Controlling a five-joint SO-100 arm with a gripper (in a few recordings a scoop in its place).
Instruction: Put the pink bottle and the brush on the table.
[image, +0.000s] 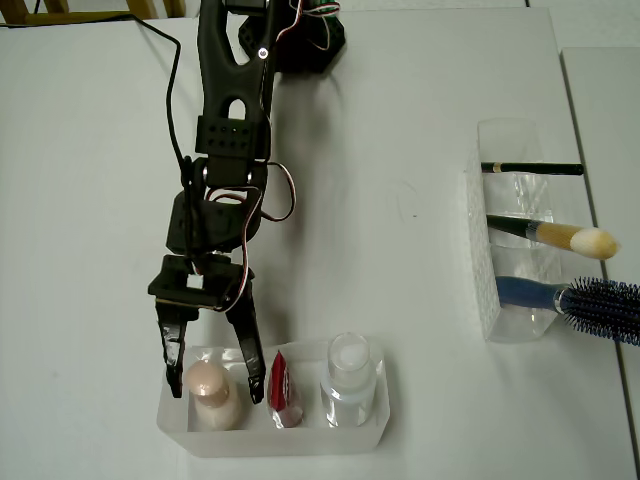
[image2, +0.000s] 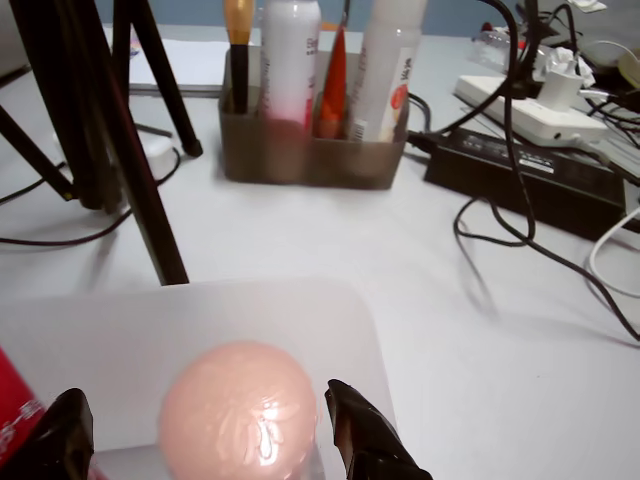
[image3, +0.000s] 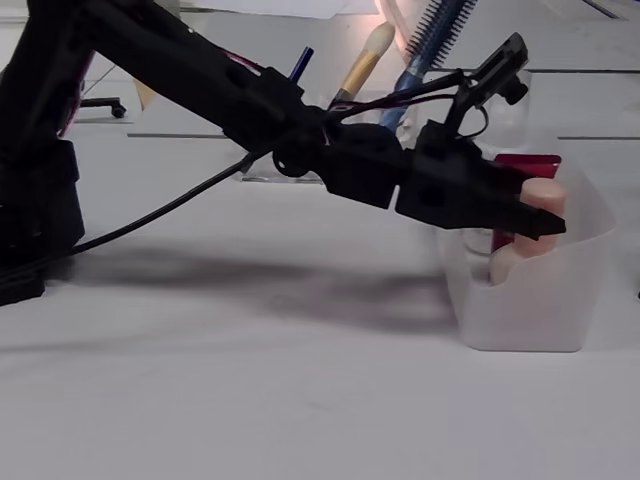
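Observation:
The tray's sides and the red tube (image: 283, 392) crowd the pink bottle's body. Next, my gripper picks up the pink bottle by its raised cap (image: 207, 377).
The pink bottle (image: 210, 388) stands upright at the left end of a clear tray (image: 285, 440) near the front of the white table (image: 400, 250). My gripper (image: 213, 382) is open, one finger on each side of the bottle's cap, with a gap on both sides. In the wrist view the round pink cap (image2: 240, 420) sits between the black fingertips (image2: 362, 440). From the side, the fixed view shows the gripper (image3: 540, 222) level with the pink bottle's cap (image3: 546, 194). The brush (image: 562, 238) lies across a second clear holder (image: 500, 250) at the right, its cream tip pointing right.
A red tube (image: 284, 390) and a clear bottle with a white cap (image: 348, 372) share the tray with the pink bottle. A blue hairbrush (image: 590, 302) and a thin dark pencil (image: 530, 168) rest in the right holder. Bare tabletop lies between the two containers.

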